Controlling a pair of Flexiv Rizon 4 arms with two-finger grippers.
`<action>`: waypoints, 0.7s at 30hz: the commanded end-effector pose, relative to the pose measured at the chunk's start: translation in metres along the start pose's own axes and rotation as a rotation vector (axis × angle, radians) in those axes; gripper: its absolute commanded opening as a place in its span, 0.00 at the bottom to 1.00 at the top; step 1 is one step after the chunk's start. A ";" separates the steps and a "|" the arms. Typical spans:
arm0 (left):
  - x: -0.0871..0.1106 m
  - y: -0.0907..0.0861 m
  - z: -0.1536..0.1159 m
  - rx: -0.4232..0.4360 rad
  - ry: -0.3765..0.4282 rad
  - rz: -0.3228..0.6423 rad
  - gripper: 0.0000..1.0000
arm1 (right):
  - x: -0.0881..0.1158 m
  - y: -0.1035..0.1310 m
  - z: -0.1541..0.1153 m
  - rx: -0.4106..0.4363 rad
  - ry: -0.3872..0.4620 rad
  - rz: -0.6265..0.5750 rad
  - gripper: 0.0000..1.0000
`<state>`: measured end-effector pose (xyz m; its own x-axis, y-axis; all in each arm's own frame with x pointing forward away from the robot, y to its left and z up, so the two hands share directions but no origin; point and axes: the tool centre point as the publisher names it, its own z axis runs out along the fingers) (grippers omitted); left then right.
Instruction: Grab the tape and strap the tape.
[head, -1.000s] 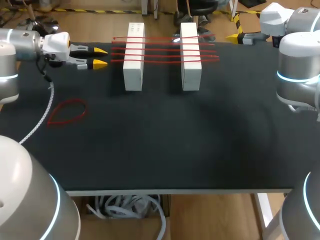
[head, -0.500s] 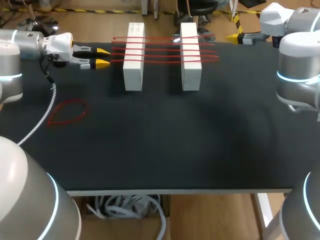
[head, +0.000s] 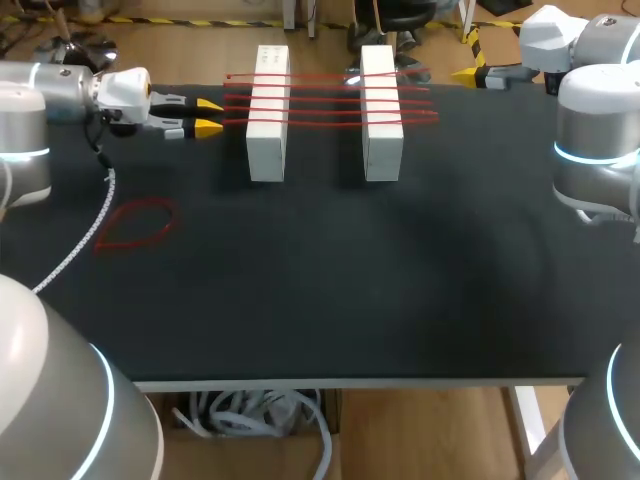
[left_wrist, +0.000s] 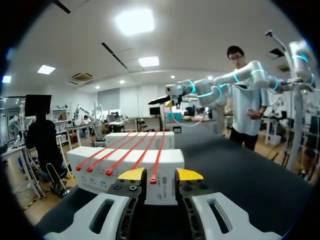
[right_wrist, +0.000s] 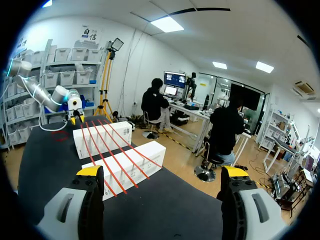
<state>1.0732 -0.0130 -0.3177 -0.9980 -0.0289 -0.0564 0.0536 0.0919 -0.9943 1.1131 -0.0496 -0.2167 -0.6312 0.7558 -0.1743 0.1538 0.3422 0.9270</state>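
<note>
My left gripper grabs the strap by its square head end (head: 226, 121) next, which leaves the nearest red strap's thin tail (head: 435, 120) free for strapping.
Two white blocks (head: 268, 112) (head: 382, 112) stand side by side at the back of the table, with several red bands (head: 330, 100) stretched across both. A loose red band (head: 135, 222) lies flat at the left. My left gripper (head: 206, 115) hovers just left of the left block, its fingers narrowly open with nothing between them. In the left wrist view the gripper (left_wrist: 161, 174) faces the near block (left_wrist: 125, 162) and the band ends (left_wrist: 152, 180). My right gripper (head: 470, 73) is at the back right, beyond the blocks, wide open and empty (right_wrist: 162, 171).
A white cable (head: 85, 235) trails from my left arm over the table's left side. The black tabletop (head: 350, 280) stretches from the blocks to the front edge. The right arm's body stands at the right edge.
My left gripper has shifted a little to the right, toward the left block, and its fingers have drawn slightly closer. The right arm and the bands have not moved.
</note>
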 end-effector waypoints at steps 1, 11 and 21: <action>-0.003 0.005 0.001 0.006 0.006 -0.003 0.24 | 0.000 0.000 0.000 0.003 0.001 0.000 1.00; -0.003 0.009 0.002 0.009 0.002 -0.011 0.22 | 0.000 0.000 0.000 0.003 0.001 0.000 1.00; -0.003 0.012 0.005 0.014 0.000 -0.018 0.16 | 0.000 0.000 0.000 0.003 0.001 0.000 1.00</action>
<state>1.0752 -0.0158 -0.3272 -0.9987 -0.0334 -0.0393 0.0365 0.0818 -0.9960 1.1131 -0.0496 -0.2167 -0.6312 0.7558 -0.1743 0.1538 0.3422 0.9270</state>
